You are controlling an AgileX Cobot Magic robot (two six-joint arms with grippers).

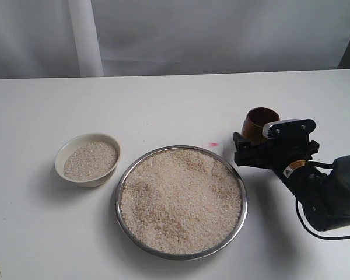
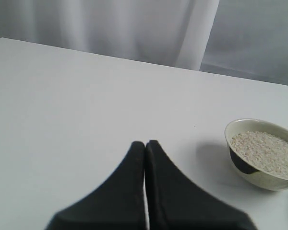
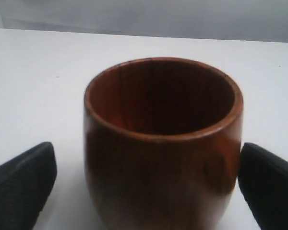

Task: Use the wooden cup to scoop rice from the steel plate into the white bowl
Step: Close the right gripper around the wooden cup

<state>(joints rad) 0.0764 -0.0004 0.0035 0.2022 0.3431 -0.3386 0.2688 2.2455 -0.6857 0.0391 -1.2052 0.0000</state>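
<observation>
The wooden cup should scoop rice into the white bowl, so my right gripper should next grab the cup by its round side (image 1: 254, 128) (image 3: 163, 179).
The steel plate (image 1: 119, 204) sits at the front centre, heaped with rice (image 1: 181, 198). To its left stands the white bowl (image 1: 60, 158), also (image 2: 261, 181), part filled with rice (image 1: 91, 160). The wooden cup (image 1: 259, 120) stands upright and empty on the table behind the plate's right side. My right gripper (image 1: 252, 147) is open with a finger on each side of the cup (image 3: 158, 143): one finger (image 3: 24, 177) stands apart from it, the other (image 3: 269, 177) is at its wall. My left gripper (image 2: 145, 143) is shut on nothing, over bare table near the bowl. It does not show in the exterior view.
A small pink mark (image 1: 213, 144) lies on the white table between the plate and the cup. The right arm's gripper and cable (image 1: 332, 204) reach in from the right edge. A grey-white curtain hangs behind the table's far edge.
</observation>
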